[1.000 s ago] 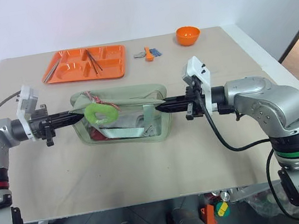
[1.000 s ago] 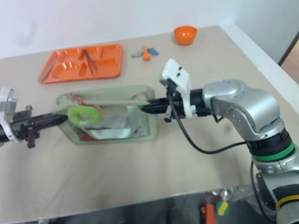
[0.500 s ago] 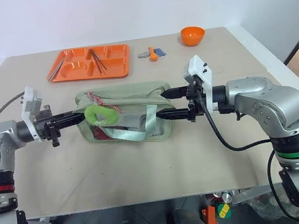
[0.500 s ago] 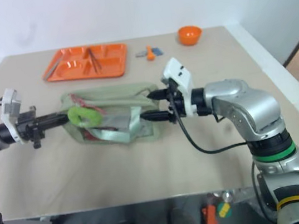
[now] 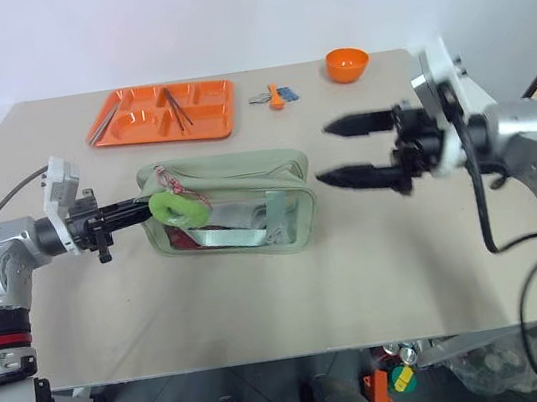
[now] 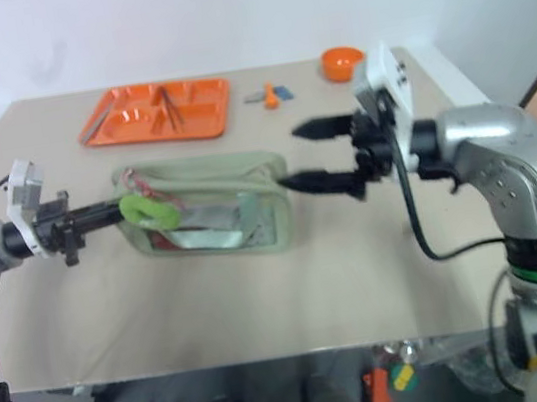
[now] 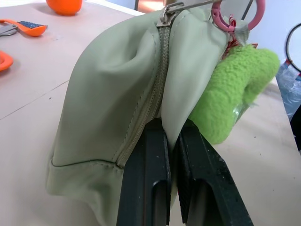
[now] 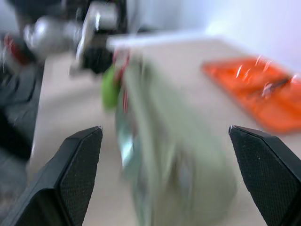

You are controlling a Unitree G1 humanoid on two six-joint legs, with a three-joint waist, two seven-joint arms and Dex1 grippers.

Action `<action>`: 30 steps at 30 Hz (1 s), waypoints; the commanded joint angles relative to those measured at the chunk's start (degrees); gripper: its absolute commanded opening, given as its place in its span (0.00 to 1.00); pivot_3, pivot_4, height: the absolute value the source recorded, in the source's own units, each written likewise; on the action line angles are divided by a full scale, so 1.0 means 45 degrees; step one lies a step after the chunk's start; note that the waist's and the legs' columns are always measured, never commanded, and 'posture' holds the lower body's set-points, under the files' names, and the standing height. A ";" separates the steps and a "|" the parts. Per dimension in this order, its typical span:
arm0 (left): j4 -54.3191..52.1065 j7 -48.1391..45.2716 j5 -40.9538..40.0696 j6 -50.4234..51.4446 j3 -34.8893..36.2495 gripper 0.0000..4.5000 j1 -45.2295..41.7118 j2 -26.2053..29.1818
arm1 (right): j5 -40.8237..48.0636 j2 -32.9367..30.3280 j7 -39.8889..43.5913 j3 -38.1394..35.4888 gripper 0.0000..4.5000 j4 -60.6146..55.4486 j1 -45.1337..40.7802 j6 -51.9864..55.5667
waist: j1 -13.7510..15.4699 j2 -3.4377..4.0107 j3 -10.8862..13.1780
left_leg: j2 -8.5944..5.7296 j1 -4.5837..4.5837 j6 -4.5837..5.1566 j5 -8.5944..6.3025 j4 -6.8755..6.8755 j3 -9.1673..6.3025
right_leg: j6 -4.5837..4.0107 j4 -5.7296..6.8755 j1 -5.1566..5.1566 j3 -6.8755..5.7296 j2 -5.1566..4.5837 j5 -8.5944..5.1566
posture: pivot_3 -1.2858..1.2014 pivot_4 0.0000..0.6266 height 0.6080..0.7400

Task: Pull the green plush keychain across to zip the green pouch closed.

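Observation:
The robot's right gripper will next grab the keychain by its plush end [image 5: 190,217] [image 8: 110,96] opposite the pink ring, so that it can zip the green pouch closed.
The green pouch [image 5: 235,216] stands mid-table, with its clear side panel facing me. Its green plush keychain [image 5: 181,207] hangs by a pink ring [image 7: 237,19] from the zipper pull at the pouch's left end. My left gripper [image 5: 144,207] points level at that end and is shut on the pouch fabric beside the zipper [image 7: 162,70]; its fingers [image 7: 146,179] pinch a fold of the cloth. My right gripper [image 5: 324,155] hovers open, above and right of the pouch's right end, touching nothing. In the right wrist view the pouch [image 8: 183,141] lies ahead between the spread fingers [image 8: 75,174].
An orange tray [image 5: 127,131] holding utensils lies at the back left. An orange bowl [image 5: 346,63] sits at the back right, with small orange and blue items [image 5: 273,95] between them. Bare tabletop surrounds the pouch in front and to the right.
My right gripper opened, let go of the pouch's right end, then rose and drew away to the right. The left gripper kept its hold.

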 commanded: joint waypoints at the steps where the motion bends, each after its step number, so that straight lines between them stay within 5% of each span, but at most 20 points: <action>1: 0.0008 -0.0075 0.0045 -0.0087 -0.0154 0.00 -0.0165 -0.0127 | 0.2105 0.1572 -0.2171 -0.0145 0.99 -0.0506 -0.1390 0.2924 | 0.0021 0.0000 0.0000 | 0.0006 0.0000 0.0004 0.0008 0.0000 -0.0010 | -0.0013 0.0001 0.0001 -0.0008 0.0005 0.0008 | 0.52 0.24 1.00; 7: 0.0281 -0.0093 0.0133 -0.0247 -0.0226 0.00 -0.0416 -0.0288 | 0.4785 0.2899 -0.3696 -0.0832 0.99 -0.0234 -0.2787 0.5353 | 0.0074 0.0000 0.0000 | 0.0003 -0.0029 -0.0007 0.0029 -0.0003 -0.0048 | -0.0094 0.0000 -0.0003 -0.0038 -0.0007 0.0055 | 0.52 0.24 1.00; 11: 0.0398 -0.0067 0.0167 -0.0295 -0.0200 0.00 -0.0543 -0.0373 | 0.5328 0.2859 -0.4194 -0.0420 0.99 -0.0366 -0.2117 0.6301 | 0.0070 -0.0009 -0.0006 | -0.0012 -0.0029 -0.0007 0.0028 -0.0004 -0.0037 | -0.0086 -0.0012 0.0002 -0.0043 -0.0025 0.0058 | 0.52 0.24 1.00; 19: 0.0387 -0.0032 0.0191 -0.0332 -0.0208 0.00 -0.0525 -0.0522 | 0.3040 0.4263 -0.6100 0.1978 0.99 0.0019 -0.0072 0.6108 | 0.0035 -0.0013 -0.0008 | -0.0006 -0.0032 0.0013 0.0040 -0.0012 -0.0056 | -0.0085 -0.0008 -0.0003 -0.0035 -0.0010 0.0060 | 0.52 0.24 1.00; 30: 0.0426 -0.0054 0.0237 -0.0279 -0.0208 0.00 -0.0678 -0.0561 | 0.0915 0.4167 -0.5471 0.2431 0.99 0.1103 -0.1446 0.4305 | 0.0034 -0.0013 -0.0008 | -0.0015 -0.0037 0.0014 0.0041 -0.0012 -0.0038 | -0.0003 -0.0016 -0.0008 -0.0042 -0.0016 0.0027 | 0.52 0.24 1.00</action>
